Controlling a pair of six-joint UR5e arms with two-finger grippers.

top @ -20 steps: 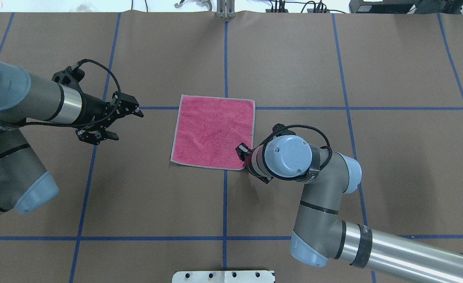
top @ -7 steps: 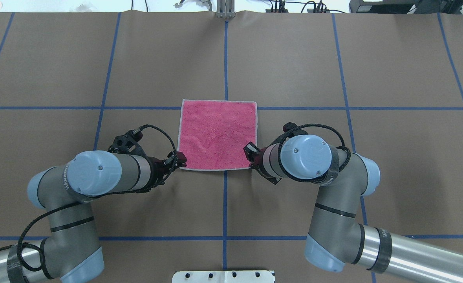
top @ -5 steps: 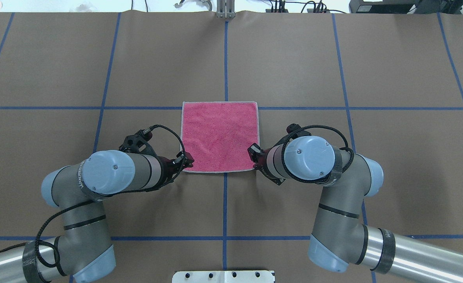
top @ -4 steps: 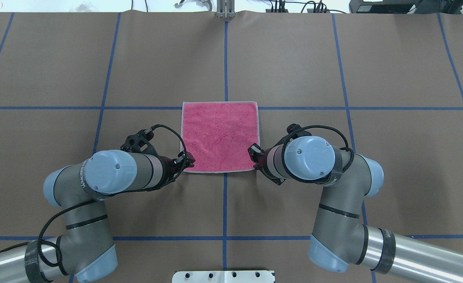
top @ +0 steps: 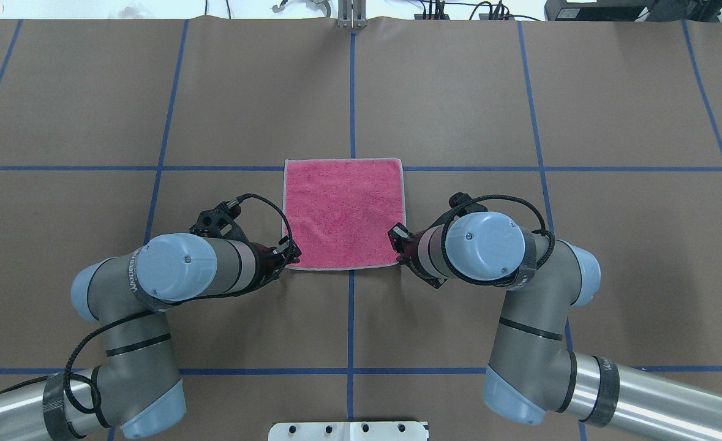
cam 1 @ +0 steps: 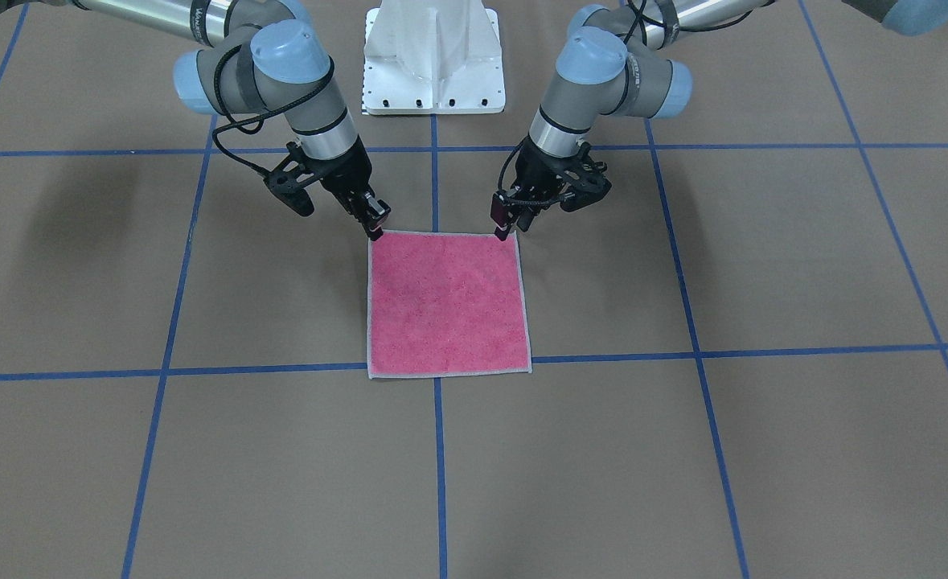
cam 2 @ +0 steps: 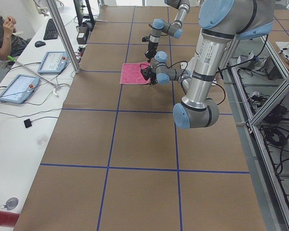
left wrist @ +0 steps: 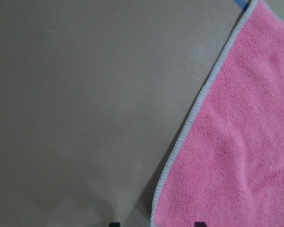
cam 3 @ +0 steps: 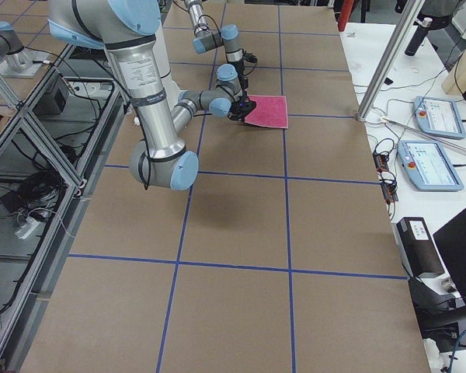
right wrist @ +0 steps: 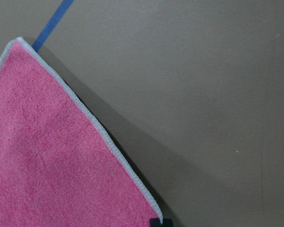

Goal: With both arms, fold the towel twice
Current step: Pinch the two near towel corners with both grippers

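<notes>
My left gripper grabs the towel by its free near corner next, since the hem there fits between my fingertips while the pink middle lies flat.
The towel lies flat and square on the brown table, pink face up, with a light grey hem; it also shows in the front view. My left gripper is at the towel's near left corner. In the left wrist view its two fingertips stand apart, astride the towel's hem, so it is open. My right gripper is at the near right corner. In the right wrist view it is shut on the corner tip.
The white pedestal base stands behind the towel on the robot's side. Blue tape lines grid the table. A side bench holds tablets and a metal post, with an operator seated there.
My left arm swung in from the far left to the towel's near left corner. My right gripper, on its corner, turned the towel square to the tape lines. Little motion in the last half second.
</notes>
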